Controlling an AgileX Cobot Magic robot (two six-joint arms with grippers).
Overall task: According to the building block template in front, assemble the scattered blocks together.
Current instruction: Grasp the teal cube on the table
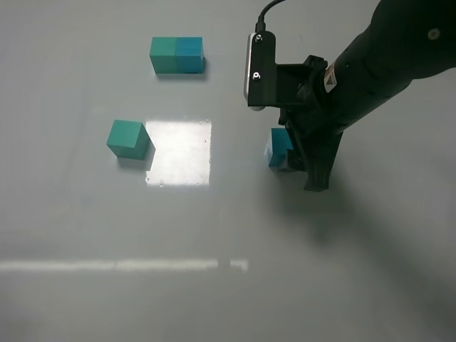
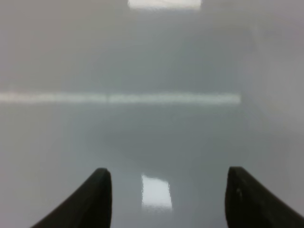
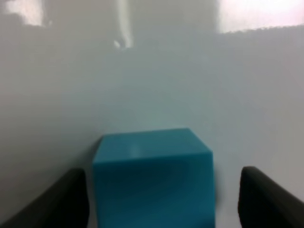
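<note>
I will next grab the two opposite sides of the loose blue cube [image 1: 279, 147] with my right gripper, so it can be joined flush with the loose green cube [image 1: 128, 138].
The template bar [image 1: 177, 55], a green and a blue cube joined flush, lies at the far middle-left of the table. The loose green cube [image 1: 128, 138] sits alone at the left. The loose blue cube [image 1: 279, 147] sits right of centre. My right gripper [image 1: 298, 162] is lowered over the blue cube. In the right wrist view the blue cube [image 3: 152, 175] lies between the two dark fingers with a gap on each side, so the right gripper [image 3: 164, 202] is open around it. My left gripper [image 2: 168, 192] is open and empty over bare table, and is out of the exterior view.
The grey table top is glossy, with a bright square glare patch [image 1: 179, 152] between the two loose cubes and a pale light streak [image 1: 121, 265] nearer the front. The right arm [image 1: 385, 57] reaches in from the upper right.
</note>
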